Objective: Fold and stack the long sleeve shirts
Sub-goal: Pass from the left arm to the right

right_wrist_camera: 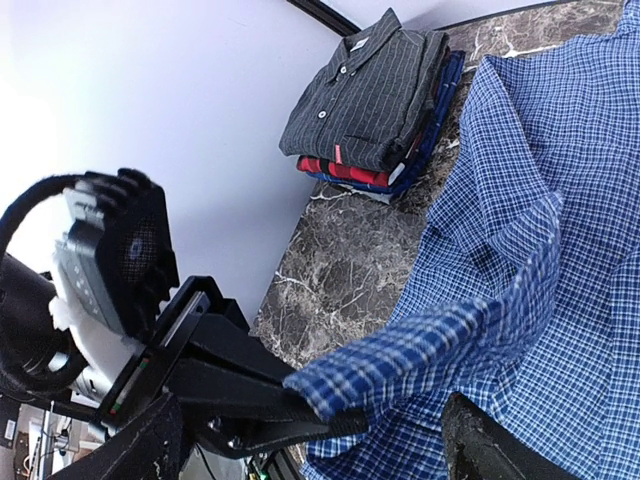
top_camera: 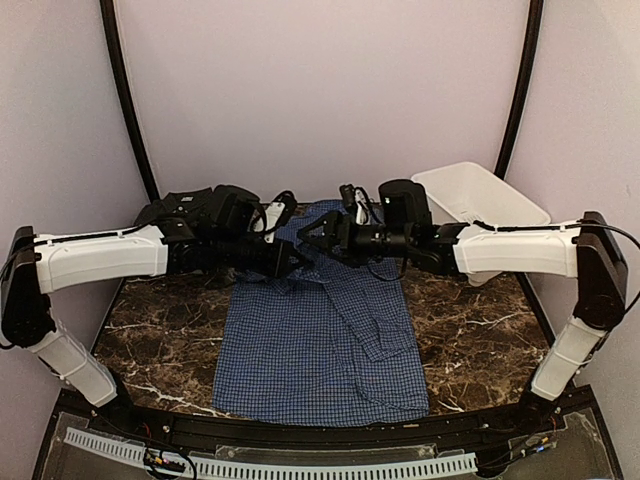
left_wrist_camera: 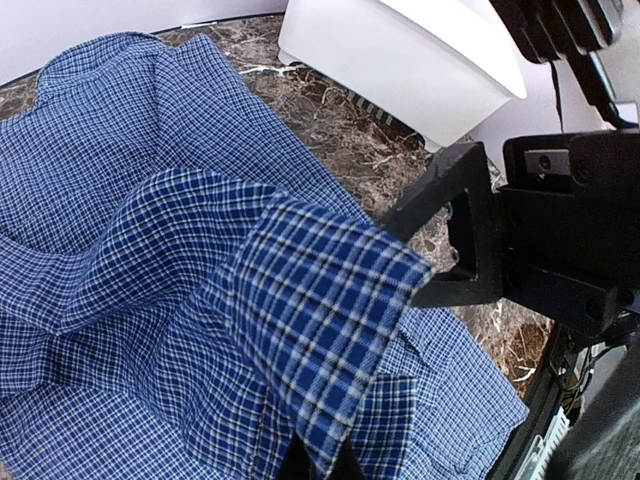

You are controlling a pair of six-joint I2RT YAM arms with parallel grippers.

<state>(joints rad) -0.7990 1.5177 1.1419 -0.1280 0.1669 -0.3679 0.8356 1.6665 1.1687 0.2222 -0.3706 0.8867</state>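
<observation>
My right gripper grips the sleeve cuff (left_wrist_camera: 320, 310) by its loose end (left_wrist_camera: 398, 268) next, which leaves my left gripper free to fold the shirt's side.
A blue long sleeve shirt with a fine white check (top_camera: 320, 340) lies spread flat on the marble table. My left gripper (top_camera: 298, 258) is shut on the shirt's sleeve cuff (left_wrist_camera: 320, 310) and holds it lifted above the shirt's upper part. My right gripper (top_camera: 312, 236) faces it, open wide, with its fingers (left_wrist_camera: 440, 190) on either side of the cuff's free end (right_wrist_camera: 420, 350) without touching it. In the right wrist view, a stack of folded shirts (right_wrist_camera: 370, 100) sits at the table's far left corner, a dark one on top with red and blue ones beneath.
A white plastic basket (top_camera: 480, 195) stands upright at the back right of the table. Bare marble (top_camera: 470, 320) shows on both sides of the spread shirt. The two arms meet over the shirt's collar end.
</observation>
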